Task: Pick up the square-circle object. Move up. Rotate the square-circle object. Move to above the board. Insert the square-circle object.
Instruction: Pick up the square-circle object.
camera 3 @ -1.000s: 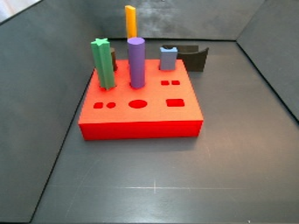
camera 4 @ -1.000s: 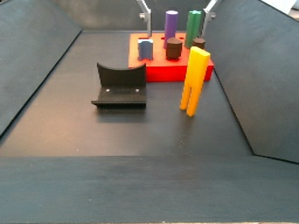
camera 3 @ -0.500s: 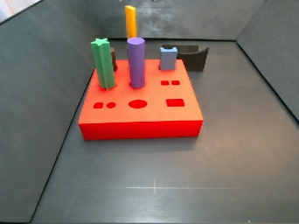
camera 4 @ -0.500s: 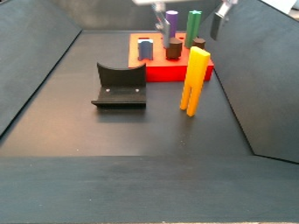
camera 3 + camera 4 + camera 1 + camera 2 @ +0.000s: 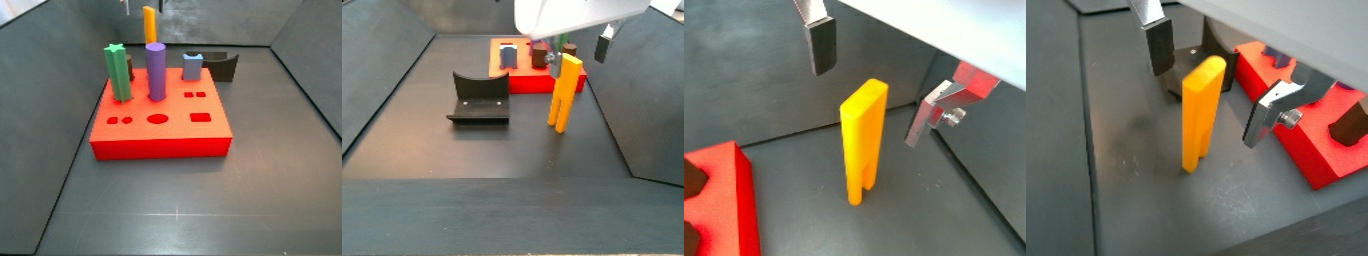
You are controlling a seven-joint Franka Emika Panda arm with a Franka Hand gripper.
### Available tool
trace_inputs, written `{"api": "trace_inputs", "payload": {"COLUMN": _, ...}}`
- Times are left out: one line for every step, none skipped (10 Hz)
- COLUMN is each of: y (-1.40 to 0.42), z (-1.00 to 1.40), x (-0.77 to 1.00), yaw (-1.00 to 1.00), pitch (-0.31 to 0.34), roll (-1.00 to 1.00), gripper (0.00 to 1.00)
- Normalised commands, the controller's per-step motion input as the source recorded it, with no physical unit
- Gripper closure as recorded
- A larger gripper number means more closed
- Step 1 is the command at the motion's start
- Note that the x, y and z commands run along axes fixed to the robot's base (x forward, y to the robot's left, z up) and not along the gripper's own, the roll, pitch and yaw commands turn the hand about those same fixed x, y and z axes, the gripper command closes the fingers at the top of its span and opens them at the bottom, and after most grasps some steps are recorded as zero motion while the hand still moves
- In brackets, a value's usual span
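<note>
My gripper grabs the orange-yellow peg by its top end (image 5: 150, 10) (image 5: 871, 91) next. Then I lift the peg and insert it in the red board.
The square-circle object (image 5: 862, 140) is a tall orange-yellow peg standing upright on the dark floor, its split end down. It also shows in a wrist view (image 5: 1201, 110) and in both side views (image 5: 565, 92) (image 5: 148, 22). My gripper (image 5: 878, 78) is open and hangs over the peg's top, one finger (image 5: 822, 45) on each side, neither touching it. From the side, the gripper (image 5: 572, 47) sits just above the peg. The board (image 5: 160, 125) is a large flat red block with shaped holes, a short way from the peg (image 5: 516, 82).
On the board stand a green star-topped peg (image 5: 119, 72), a purple round peg (image 5: 156, 72) and a short blue peg (image 5: 193, 66). The dark fixture (image 5: 480, 97) stands on the floor beside the peg and the board. Grey walls enclose the floor.
My gripper has come from above the board's far side towards the peg and lowered, so its fingers now straddle the peg's top. The peg has not moved.
</note>
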Motion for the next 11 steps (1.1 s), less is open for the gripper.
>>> {"api": "trace_inputs", "payload": {"y": -0.06, "z": -0.15, "x": 0.15, "yaw": 0.30, "pitch": 0.034, "roll": 0.12, "gripper": 0.00}}
{"api": "trace_inputs", "payload": {"y": -0.01, "z": -0.13, "x": 0.21, "yaw": 0.08, "pitch": 0.041, "roll": 0.06, "gripper": 0.00}}
{"api": "trace_inputs", "payload": {"y": 0.00, "z": -0.11, "x": 0.17, "yaw": 0.06, "pitch": 0.020, "roll": 0.05, "gripper": 0.00}}
{"api": "trace_inputs", "payload": {"y": 0.00, "z": -0.13, "x": 0.19, "yaw": 0.00, "pitch": 0.004, "roll": 0.02, "gripper": 0.00}}
{"api": "trace_inputs", "payload": {"y": -0.03, "z": -0.07, "x": 0.00, "yaw": 0.00, "pitch": 0.000, "roll": 0.00, "gripper": 0.00}}
{"api": "trace_inputs", "payload": {"y": 0.00, "z": 0.00, "x": 0.00, "yaw": 0.00, "pitch": 0.000, "roll": 0.02, "gripper": 0.00}}
{"api": "trace_inputs", "payload": {"y": 0.00, "z": 0.00, "x": 0.00, "yaw": 0.00, "pitch": 0.000, "roll": 0.00, "gripper": 0.00}}
{"api": "trace_inputs", "payload": {"y": 0.00, "z": 0.00, "x": 0.00, "yaw": 0.00, "pitch": 0.000, "roll": 0.00, "gripper": 1.00}}
{"api": "trace_inputs", "payload": {"y": 0.00, "z": 0.00, "x": 0.00, "yaw": 0.00, "pitch": 0.000, "roll": 0.00, "gripper": 1.00}}
{"api": "trace_inputs", "payload": {"y": 0.00, "z": 0.00, "x": 0.00, "yaw": 0.00, "pitch": 0.000, "roll": 0.00, "gripper": 1.00}}
{"api": "trace_inputs", "payload": {"y": 0.00, "z": 0.00, "x": 0.00, "yaw": 0.00, "pitch": 0.000, "roll": 0.00, "gripper": 1.00}}
